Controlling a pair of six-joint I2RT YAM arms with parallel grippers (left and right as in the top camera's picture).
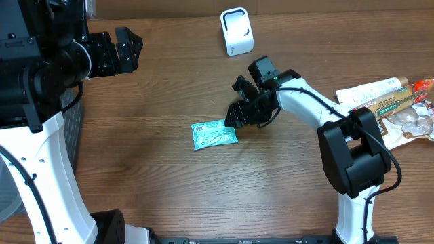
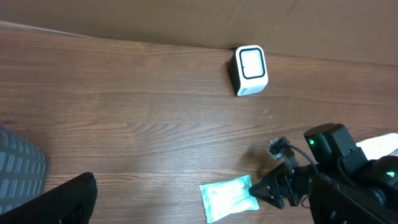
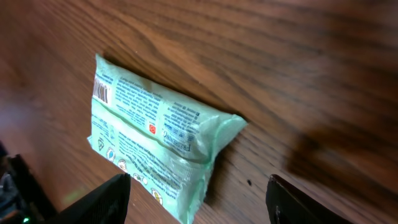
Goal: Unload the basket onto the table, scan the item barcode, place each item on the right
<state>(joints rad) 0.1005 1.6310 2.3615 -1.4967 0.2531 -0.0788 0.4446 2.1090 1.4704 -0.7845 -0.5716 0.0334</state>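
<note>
I need to grab the pale green packet with my right gripper by its near end [image 3: 204,166], opposite the barcode, so that the barcode [image 3: 99,93] stays uncovered to scan.
A pale green packet [image 1: 215,134] lies flat on the wooden table, also in the left wrist view [image 2: 227,196]. In the right wrist view the packet [image 3: 155,149] shows its printed back, with a barcode [image 3: 99,93] at its far end. My right gripper [image 1: 232,119] stands open at the packet's right end. Its dark fingers [image 3: 106,200] are spread wide, and the packet's near end lies between them untouched. A white scanner [image 1: 236,31] stands at the back of the table [image 2: 250,70]. My left gripper [image 1: 133,50] hangs open at the far left, well above the table and holding nothing.
Several snack packages [image 1: 390,102] lie at the right edge. A grey basket [image 2: 18,168] sits at the left by the left arm's base. The right arm [image 2: 348,180] fills the lower right of the left wrist view.
</note>
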